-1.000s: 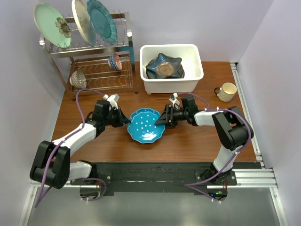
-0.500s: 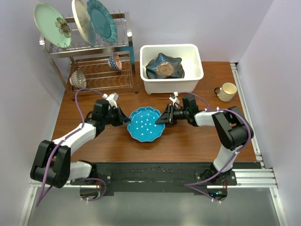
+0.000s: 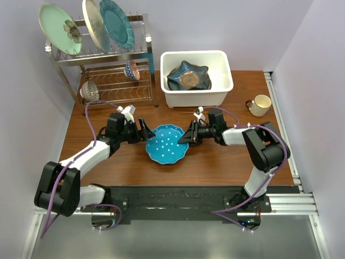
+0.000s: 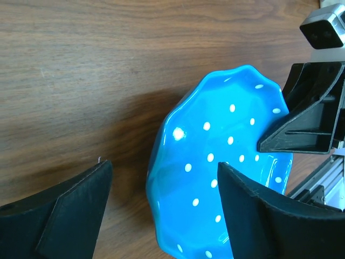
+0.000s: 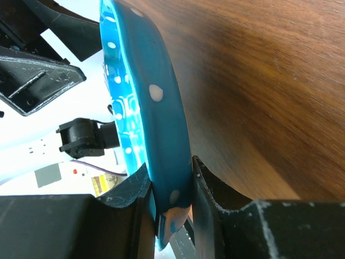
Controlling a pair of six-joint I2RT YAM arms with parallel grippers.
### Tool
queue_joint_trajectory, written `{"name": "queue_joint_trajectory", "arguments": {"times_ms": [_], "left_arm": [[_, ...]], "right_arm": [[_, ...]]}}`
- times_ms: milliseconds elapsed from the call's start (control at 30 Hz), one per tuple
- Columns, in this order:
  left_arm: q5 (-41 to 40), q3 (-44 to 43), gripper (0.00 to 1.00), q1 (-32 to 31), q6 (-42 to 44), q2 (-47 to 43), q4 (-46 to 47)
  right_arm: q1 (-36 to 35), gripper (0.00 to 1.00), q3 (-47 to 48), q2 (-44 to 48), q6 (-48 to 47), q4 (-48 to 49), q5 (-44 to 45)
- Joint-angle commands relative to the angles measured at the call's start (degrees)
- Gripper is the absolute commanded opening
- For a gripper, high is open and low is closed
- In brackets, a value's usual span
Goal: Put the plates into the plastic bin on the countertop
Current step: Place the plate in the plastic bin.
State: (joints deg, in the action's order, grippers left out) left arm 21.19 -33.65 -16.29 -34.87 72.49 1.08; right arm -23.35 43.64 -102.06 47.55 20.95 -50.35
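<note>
I am pinching the blue plate's rim (image 5: 173,204) with the fingers of my right gripper, and my left gripper is open. The blue plate would come up with my right gripper if I lifted it now.
A blue scalloped white-dotted plate (image 3: 167,143) is over the countertop (image 3: 215,162) between my two grippers. My right gripper (image 3: 187,137) is shut on its right rim, and in the right wrist view the rim (image 5: 153,108) is pinched between both pads (image 5: 170,199). My left gripper (image 3: 144,131) stands open at the plate's left edge. In the left wrist view its fingers straddle the plate (image 4: 215,172) without touching it (image 4: 161,210). The white plastic bin (image 3: 194,99) behind holds a dark-blue star-shaped plate (image 3: 187,75).
A chrome wire rack (image 3: 108,58) at the back left holds a mint flower plate (image 3: 59,28), a dark-rimmed cream plate (image 3: 92,24) and a teal plate (image 3: 116,22). Two small patterned bowls (image 3: 131,70) (image 3: 89,90) sit on its lower shelf. A cream mug (image 3: 259,104) stands at the right.
My left gripper has opened and let go of the plate's left rim. My right gripper closed on the right rim and keeps hold. The plate has barely moved.
</note>
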Motion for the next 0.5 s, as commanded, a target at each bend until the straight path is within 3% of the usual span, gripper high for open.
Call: {"name": "queue_joint_trajectory", "arguments": {"times_ms": [0, 133, 367, 467], "left_arm": [[-1.8, -2.1, 0.84, -0.1, 0.8, -1.9, 0.3], [-4.0, -2.0, 0.85, 0.0, 0.9, -2.9, -0.6], [-5.5, -0.8, 0.88, 1.7, 0.4, -6.9, -0.5], [-6.2, -0.6, 0.9, 2.2, 0.3, -10.6, -0.6]], "right_arm": [[-0.3, 0.0, 0.8, 1.3, 1.5, 4.5, -4.4], [-0.3, 0.0, 1.4, 2.2, 0.0, 2.4, -4.8], [-0.2, 0.0, 3.6, 6.4, -8.3, -11.0, -0.8], [0.1, 0.0, 3.6, 6.4, -7.8, -10.5, 0.2]]}}
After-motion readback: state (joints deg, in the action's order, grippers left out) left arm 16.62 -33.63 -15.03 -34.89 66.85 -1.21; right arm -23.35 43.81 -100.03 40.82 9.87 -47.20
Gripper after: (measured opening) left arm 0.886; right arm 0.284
